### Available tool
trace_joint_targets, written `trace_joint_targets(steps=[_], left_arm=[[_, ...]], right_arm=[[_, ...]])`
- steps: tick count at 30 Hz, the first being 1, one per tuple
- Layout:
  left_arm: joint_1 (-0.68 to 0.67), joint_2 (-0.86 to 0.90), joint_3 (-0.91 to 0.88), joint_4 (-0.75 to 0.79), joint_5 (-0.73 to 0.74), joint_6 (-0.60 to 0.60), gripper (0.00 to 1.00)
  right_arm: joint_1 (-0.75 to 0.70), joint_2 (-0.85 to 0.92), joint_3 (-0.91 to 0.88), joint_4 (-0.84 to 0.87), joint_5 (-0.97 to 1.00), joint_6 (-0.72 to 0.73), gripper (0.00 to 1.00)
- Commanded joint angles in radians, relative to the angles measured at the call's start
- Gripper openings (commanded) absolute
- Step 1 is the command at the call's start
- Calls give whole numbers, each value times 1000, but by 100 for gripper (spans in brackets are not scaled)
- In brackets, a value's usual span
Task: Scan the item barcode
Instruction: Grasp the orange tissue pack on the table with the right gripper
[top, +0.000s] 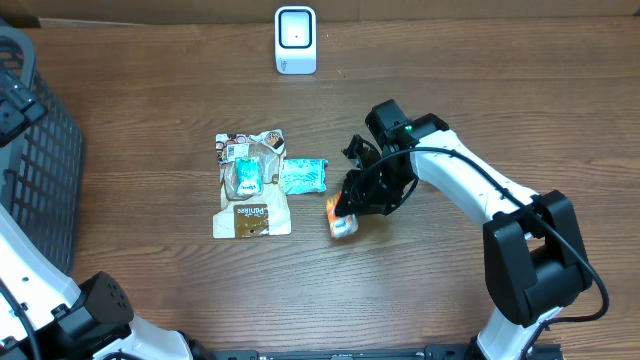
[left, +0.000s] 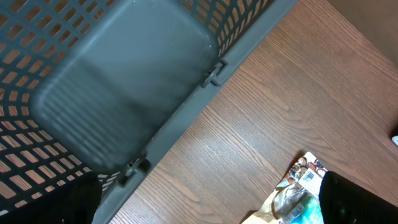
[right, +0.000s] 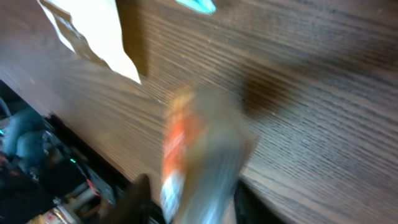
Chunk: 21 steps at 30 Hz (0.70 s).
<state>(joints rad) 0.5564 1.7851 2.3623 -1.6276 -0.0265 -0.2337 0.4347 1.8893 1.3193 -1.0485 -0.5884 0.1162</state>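
Note:
My right gripper will next take hold of the orange and white packet (top: 343, 222) (right: 199, 155) by one edge, so that its sides stay uncovered for scanning the barcode.
An orange and white packet (top: 343, 222) is still above the table at the fingers of my right gripper (top: 353, 203), which is just letting it go, right of centre. In the right wrist view this packet (right: 199, 155) is a blur between the two dark fingers, and a thin gap shows at the left finger (right: 140, 198), so the right gripper (right: 193, 202) is opening around it. The white scanner (top: 295, 40) stands at the table's far edge. My left gripper (left: 208, 196) is wide open with nothing in it, over the wood beside the basket.
A brown snack pouch (top: 250, 187) and a teal packet (top: 304, 176) lie left of the orange packet. The pouch (left: 297, 193) also shows by my left gripper. A dark grey mesh basket (top: 40, 150) fills the left side, its rim (left: 205, 87) crossing the left wrist view.

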Motion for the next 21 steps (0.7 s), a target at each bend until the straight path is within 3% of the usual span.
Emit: trace_joint_targets(steps=[1,5,9,21], left_arm=[[0,-5,-6,2,1,-10,100],[0,-5,-6,2,1,-10,100],[0,-5,-6,2,1,-10,99],[0,-5,-6,2,1,-10,100]], right_arm=[[3,-24,-7,0,84,10,60],[2,-24,-7,-3,225,71,62],[2,-24,-7,-20,229,82,55],[4,-24,-102,-64,194,195,48]])
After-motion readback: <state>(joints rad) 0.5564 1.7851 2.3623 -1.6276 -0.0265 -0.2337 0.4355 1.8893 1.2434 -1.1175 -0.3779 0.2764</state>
